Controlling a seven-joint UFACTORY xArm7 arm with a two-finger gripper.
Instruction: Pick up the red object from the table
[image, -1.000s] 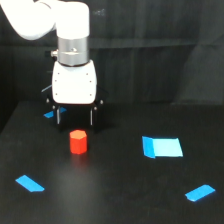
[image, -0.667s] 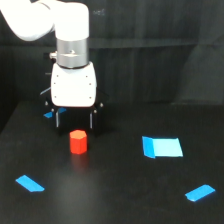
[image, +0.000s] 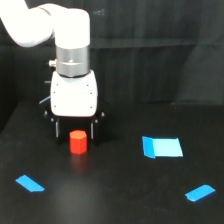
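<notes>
The robot's gripper will next grab the red object by its upright cylindrical sides to pick it up from the table.
The red object (image: 77, 142), a short red-orange cylinder, stands upright on the black table (image: 115, 195) at the exterior view's left of centre. My white gripper (image: 75, 134) hangs straight above and just behind it, open. Its two dark fingers (image: 57, 128) reach down on either side of the cylinder's top, with gaps showing between them and the cylinder. The finger tips stand close to the table surface.
A large blue tape patch (image: 161, 147) lies to the exterior view's right of the cylinder. A small blue strip (image: 30, 183) lies at front left and another (image: 200, 192) at front right. A black curtain backs the table.
The gripper has come down lower and slightly toward the cylinder, so its fingers now straddle the cylinder's top. The cylinder has not moved.
</notes>
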